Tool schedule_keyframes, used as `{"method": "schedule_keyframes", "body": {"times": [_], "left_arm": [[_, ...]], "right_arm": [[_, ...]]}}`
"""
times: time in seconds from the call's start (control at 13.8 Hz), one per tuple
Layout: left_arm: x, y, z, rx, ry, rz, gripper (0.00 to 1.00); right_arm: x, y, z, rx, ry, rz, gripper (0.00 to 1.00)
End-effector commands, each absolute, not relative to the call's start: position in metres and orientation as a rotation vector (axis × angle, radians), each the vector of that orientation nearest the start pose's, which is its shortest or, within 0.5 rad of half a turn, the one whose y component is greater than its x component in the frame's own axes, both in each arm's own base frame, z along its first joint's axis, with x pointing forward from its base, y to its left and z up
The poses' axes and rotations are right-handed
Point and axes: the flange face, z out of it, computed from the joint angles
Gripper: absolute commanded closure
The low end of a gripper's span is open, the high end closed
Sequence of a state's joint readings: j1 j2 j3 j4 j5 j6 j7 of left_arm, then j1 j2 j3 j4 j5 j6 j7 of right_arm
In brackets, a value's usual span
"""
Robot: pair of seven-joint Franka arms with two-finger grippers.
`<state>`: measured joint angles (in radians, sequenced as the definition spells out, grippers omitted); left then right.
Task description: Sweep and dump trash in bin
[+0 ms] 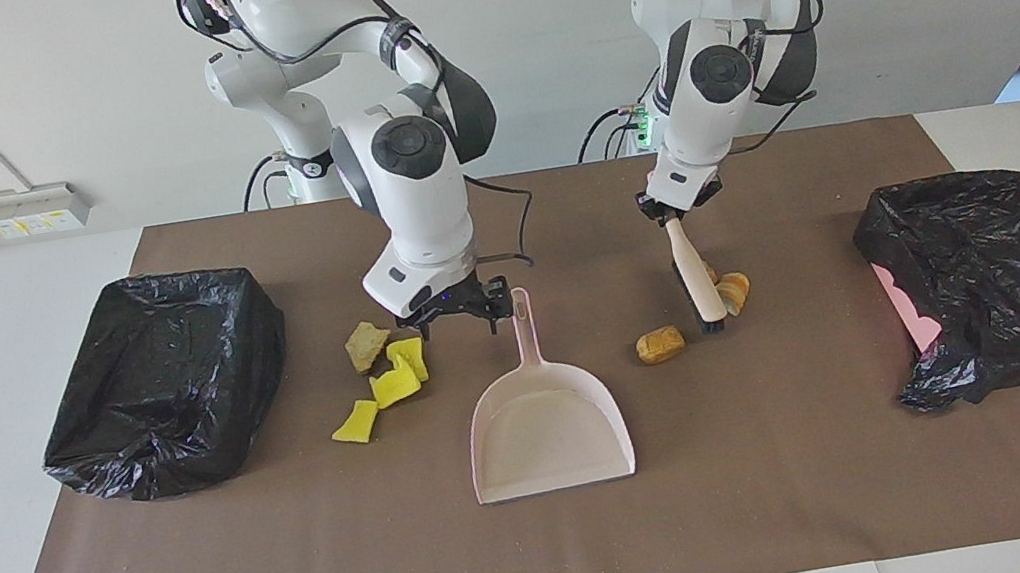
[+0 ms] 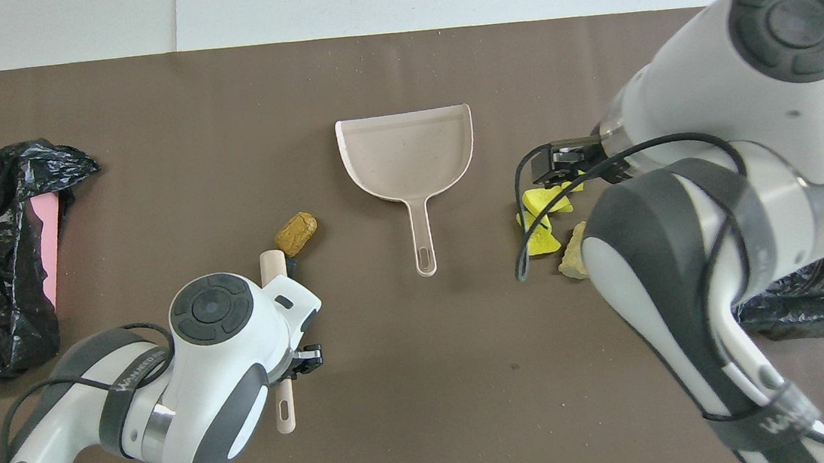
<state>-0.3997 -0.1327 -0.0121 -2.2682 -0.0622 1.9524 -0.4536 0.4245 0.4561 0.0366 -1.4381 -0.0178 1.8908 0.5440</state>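
I should next grab the dustpan by its narrow handle [image 2: 421, 238] with my right gripper, because the dustpan's pan is far too wide for my fingers.
My left gripper [image 1: 673, 213] is shut on the beige-handled brush [image 1: 698, 284], which is tilted with its dark bristles down on the mat beside a croissant-like chunk [image 1: 735, 291]. A golden-brown bread chunk [image 1: 659, 344] lies close by, beside the brush; it also shows in the overhead view [image 2: 296, 232]. The pale pink dustpan [image 1: 546, 428] lies flat mid-table, handle toward the robots. My right gripper [image 1: 459, 317] hangs open and empty beside the dustpan's handle, over the yellow sponge scraps [image 1: 397, 376] and a brownish chunk [image 1: 366, 345]. The brush handle [image 2: 272, 268] passes under my left wrist.
A bin lined with a black bag [image 1: 165, 378] stands at the right arm's end of the table. A crumpled black bag [image 1: 994, 275] with a pink edge [image 1: 908, 308] sits at the left arm's end. A brown mat [image 1: 803, 485] covers the table.
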Motion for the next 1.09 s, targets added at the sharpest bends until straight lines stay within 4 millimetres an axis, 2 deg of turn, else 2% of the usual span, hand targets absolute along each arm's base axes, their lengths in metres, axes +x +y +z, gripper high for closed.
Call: {"method": "schedule_keyframes", "body": {"times": [0.0,0.07,0.14,0.22,0.43,0.58,0.65,0.8,0.87,1.01], "left_arm": [[0.423,-0.174,0.419,-3.059,-0.149,0.371,1.0],[0.419,-0.165,0.42,-3.045,-0.171,0.414,1.0],[0.417,-0.16,0.419,-3.041,-0.184,0.428,1.0],[0.421,-0.142,0.417,-3.037,-0.254,0.439,1.0],[0.425,-0.11,0.413,-3.033,-0.372,0.448,1.0],[0.424,-0.093,0.409,-3.029,-0.431,0.453,1.0],[0.42,-0.086,0.406,-3.033,-0.454,0.441,1.0],[0.403,-0.082,0.398,-3.047,-0.465,0.4,1.0],[0.395,-0.082,0.389,-3.041,-0.482,0.399,1.0],[0.389,-0.09,0.377,-3.031,-0.534,0.368,1.0]], "right_arm": [[0.617,0.347,0.404,-3.118,0.144,-0.009,0.0],[0.614,0.357,0.4,-3.102,0.137,-0.035,0.0],[0.61,0.355,0.384,-3.114,0.124,-0.01,0.0],[0.609,0.352,0.38,-3.113,0.12,-0.009,0.0],[0.597,0.354,0.358,-3.134,0.064,0.037,0.0],[0.592,0.353,0.356,-3.143,0.022,0.062,0.0],[0.591,0.352,0.356,-3.148,0.017,0.074,0.08],[0.588,0.353,0.358,-3.155,-0.002,0.097,0.14],[0.583,0.359,0.358,-3.155,-0.018,0.104,0.18],[0.581,0.359,0.359,-3.159,-0.023,0.116,0.42]]}}
